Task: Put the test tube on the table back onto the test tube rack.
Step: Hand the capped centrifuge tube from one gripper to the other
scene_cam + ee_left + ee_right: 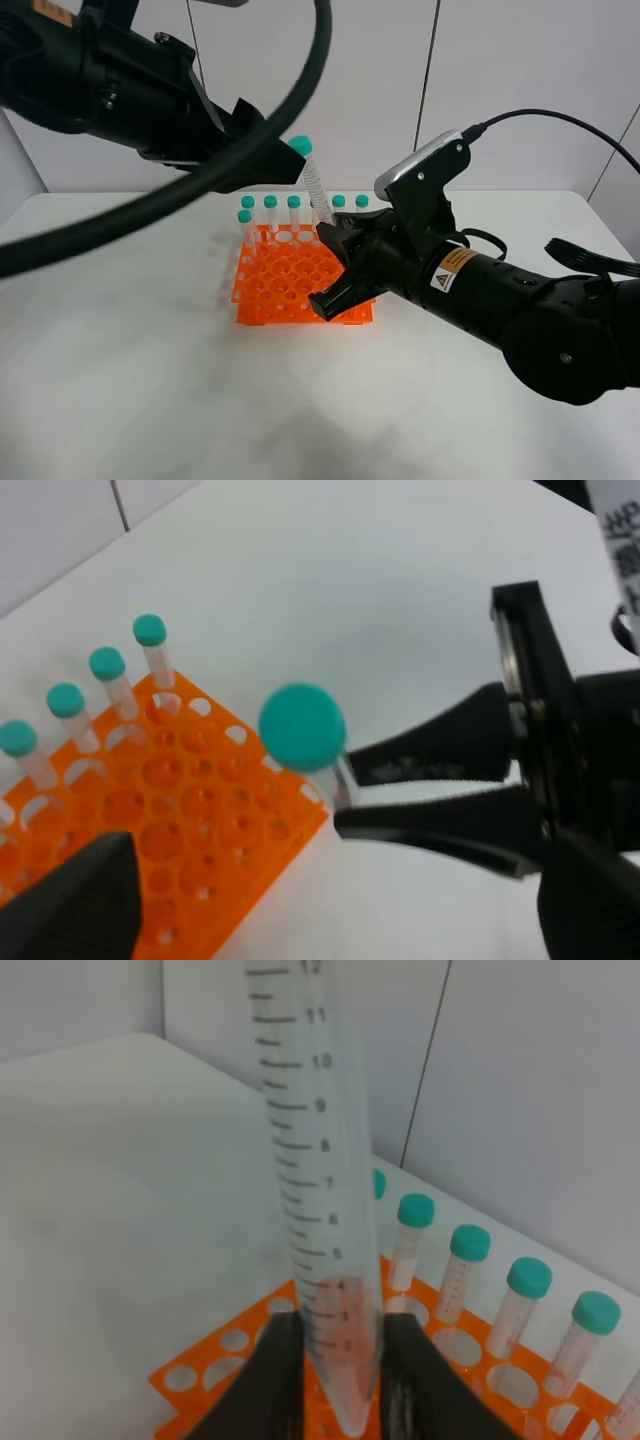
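Observation:
My left gripper grabs the test tube by its teal cap [300, 146] next, which leaves the test tube's tip free to enter the orange rack [285, 285].
The test tube [316, 188] is a clear tube with a teal cap [300, 146]. It is held tilted above the back of the orange test tube rack [285, 285]. My right gripper [332, 250] is shut on the tube's lower part. In the right wrist view the tube [322, 1210] stands between the fingers [272, 1380], its tip just above the rack [230, 1345]. The left wrist view shows its cap [302, 727] and the right gripper [342, 792] pinching it. My left gripper [262, 150] hovers open and empty near the tube's cap; it also shows in the left wrist view [330, 920].
Several capped tubes [270, 206] stand in the rack's back row, on both sides of the held tube. The rack stands on the white table [150, 400]. A thick black cable [180, 195] hangs across the left of the exterior view.

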Tool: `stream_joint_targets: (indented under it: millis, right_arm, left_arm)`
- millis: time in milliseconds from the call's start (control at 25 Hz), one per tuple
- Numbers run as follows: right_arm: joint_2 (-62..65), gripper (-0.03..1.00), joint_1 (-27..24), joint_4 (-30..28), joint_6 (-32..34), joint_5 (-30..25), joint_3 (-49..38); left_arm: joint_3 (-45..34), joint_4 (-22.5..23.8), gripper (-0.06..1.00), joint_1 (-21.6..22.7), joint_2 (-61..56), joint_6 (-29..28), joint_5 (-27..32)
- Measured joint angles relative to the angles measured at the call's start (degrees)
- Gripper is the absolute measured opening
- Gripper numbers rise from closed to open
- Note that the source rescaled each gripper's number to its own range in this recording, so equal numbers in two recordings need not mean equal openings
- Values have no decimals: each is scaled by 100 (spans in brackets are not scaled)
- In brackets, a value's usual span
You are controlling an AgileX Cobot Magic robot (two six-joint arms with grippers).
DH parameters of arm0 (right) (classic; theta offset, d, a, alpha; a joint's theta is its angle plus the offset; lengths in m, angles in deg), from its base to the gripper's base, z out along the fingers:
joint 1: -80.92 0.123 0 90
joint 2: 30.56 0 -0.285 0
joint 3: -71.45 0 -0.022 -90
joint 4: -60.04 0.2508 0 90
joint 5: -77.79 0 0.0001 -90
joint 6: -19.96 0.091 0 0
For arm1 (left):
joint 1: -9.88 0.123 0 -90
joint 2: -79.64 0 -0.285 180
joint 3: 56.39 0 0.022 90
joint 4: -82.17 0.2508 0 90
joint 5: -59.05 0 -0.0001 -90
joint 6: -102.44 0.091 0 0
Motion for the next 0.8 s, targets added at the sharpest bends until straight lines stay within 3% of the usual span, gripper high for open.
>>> stream_joint_targets:
  millis: [800]
  right_arm:
    - [0,0,0,6,0,5,0]
  left_arm:
    - [188,-212,86,0,833,20,-560]
